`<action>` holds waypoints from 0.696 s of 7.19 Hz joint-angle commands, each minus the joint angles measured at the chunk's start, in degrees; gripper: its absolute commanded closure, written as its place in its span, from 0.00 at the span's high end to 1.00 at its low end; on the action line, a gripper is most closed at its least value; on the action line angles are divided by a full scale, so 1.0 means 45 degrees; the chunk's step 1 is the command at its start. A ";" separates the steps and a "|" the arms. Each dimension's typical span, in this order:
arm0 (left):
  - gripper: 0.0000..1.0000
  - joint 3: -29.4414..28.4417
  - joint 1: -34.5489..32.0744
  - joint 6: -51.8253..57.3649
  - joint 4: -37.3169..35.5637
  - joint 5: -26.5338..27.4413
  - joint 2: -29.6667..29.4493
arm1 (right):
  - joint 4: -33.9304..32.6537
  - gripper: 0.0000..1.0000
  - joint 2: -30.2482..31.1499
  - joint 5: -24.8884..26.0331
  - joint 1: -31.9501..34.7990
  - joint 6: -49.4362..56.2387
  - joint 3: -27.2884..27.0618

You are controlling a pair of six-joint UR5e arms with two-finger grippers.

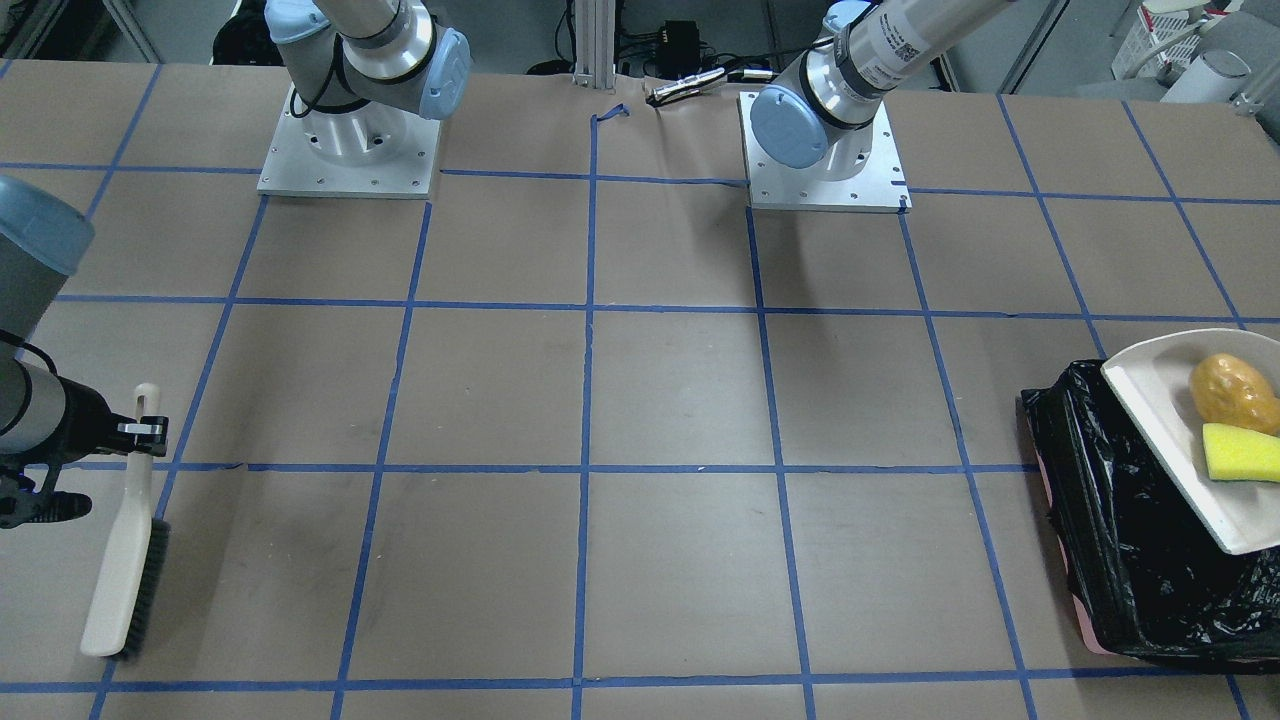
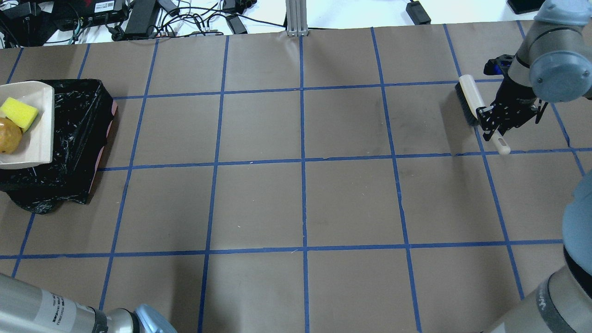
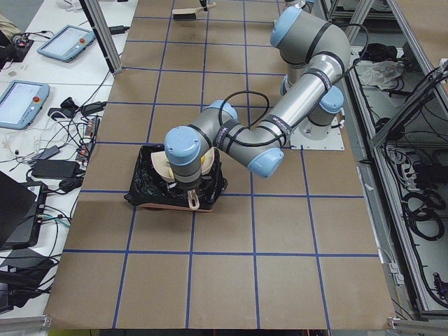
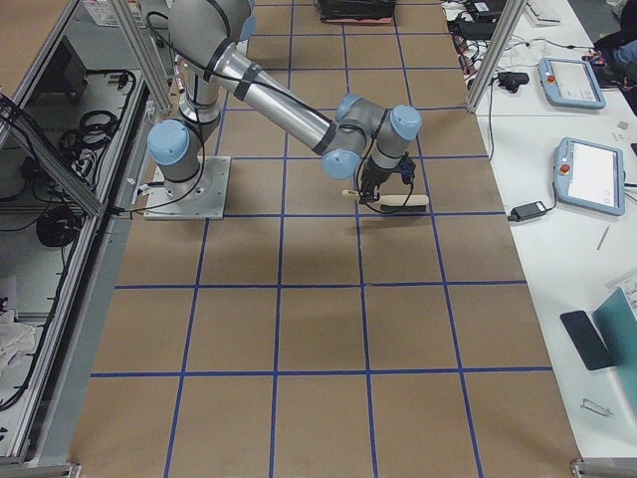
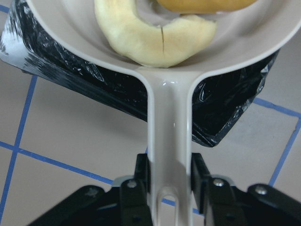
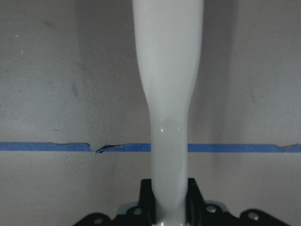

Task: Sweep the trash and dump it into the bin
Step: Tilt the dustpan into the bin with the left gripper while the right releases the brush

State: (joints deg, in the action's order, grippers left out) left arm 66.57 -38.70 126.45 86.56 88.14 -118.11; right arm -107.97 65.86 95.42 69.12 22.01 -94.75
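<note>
My right gripper opens next, since the dark bristles hang low over the tabletop and the hand brush [image 2: 469, 99] would come to rest there.
The cream dustpan [image 1: 1160, 420] hangs over the black-lined bin [image 1: 1120, 540] at the table's end on my left. In the pan lie the yellow-orange potato lump [image 1: 1235, 392], the yellow sponge [image 1: 1240, 452] and the pale croissant [image 5: 150, 40]. My left gripper [image 5: 170, 174] is shut on the dustpan handle [image 5: 169, 117]. My right gripper [image 2: 497, 125] is shut on the handle of a cream hand brush [image 2: 469, 99] at the opposite end, with its dark bristles at the table.
The brown table carries a blue tape grid [image 2: 303, 159]. The two arm bases [image 1: 350, 150] [image 1: 825, 160] stand at the robot's edge. Cables and power bricks [image 2: 138, 14] lie beyond the far edge. The left arm [image 3: 280, 129] reaches over the bin.
</note>
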 commanded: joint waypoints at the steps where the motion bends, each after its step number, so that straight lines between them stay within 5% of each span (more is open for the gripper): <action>1: 0.02 -0.0009 0.0006 0.0958 0.0003 0.0450 -0.0023 | 0.0048 0.00 -0.0007 -0.0071 0.0031 0.0011 0.0001; 5: 0.02 0.0011 -0.0033 0.1275 -0.0232 0.0843 -0.0101 | 0.0067 0.00 -0.0085 -0.0072 0.0031 0.0011 0.0001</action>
State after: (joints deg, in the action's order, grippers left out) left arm 66.58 -38.72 131.66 85.83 91.62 -118.40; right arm -107.73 65.54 95.10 69.25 22.07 -94.77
